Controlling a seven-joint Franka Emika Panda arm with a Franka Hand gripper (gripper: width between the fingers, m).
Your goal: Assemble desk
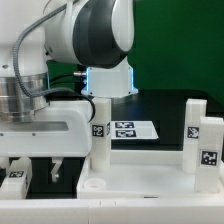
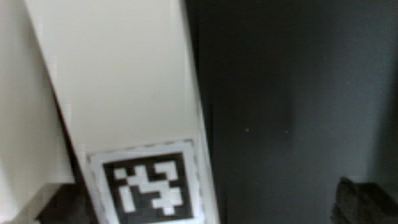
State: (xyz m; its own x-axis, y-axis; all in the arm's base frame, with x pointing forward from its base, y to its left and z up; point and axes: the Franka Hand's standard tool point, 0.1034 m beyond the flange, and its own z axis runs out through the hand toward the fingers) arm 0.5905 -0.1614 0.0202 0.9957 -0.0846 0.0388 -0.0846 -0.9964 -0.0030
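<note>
I should close now, as I'd catch the white leg.
The desk's white tabletop (image 1: 150, 162) lies across the front, with a round corner socket (image 1: 94, 185). One tagged white leg (image 1: 101, 130) stands upright at its corner, and two more legs (image 1: 196, 122) (image 1: 210, 152) stand at the exterior view's right. My gripper (image 1: 50, 172) hangs low at the left, its dark fingers apart. In the wrist view a long white leg (image 2: 125, 90) with a square tag (image 2: 146, 185) lies between the fingers, close to one fingertip (image 2: 63, 205). A wide gap separates it from the other fingertip (image 2: 365, 198). My gripper (image 2: 214, 205) is open.
The marker board (image 1: 127, 128) lies flat on the black table behind the standing leg. Another tagged white piece (image 1: 14, 180) sits at the far left edge. The robot's white arm fills the upper left of the exterior view. A green wall is behind.
</note>
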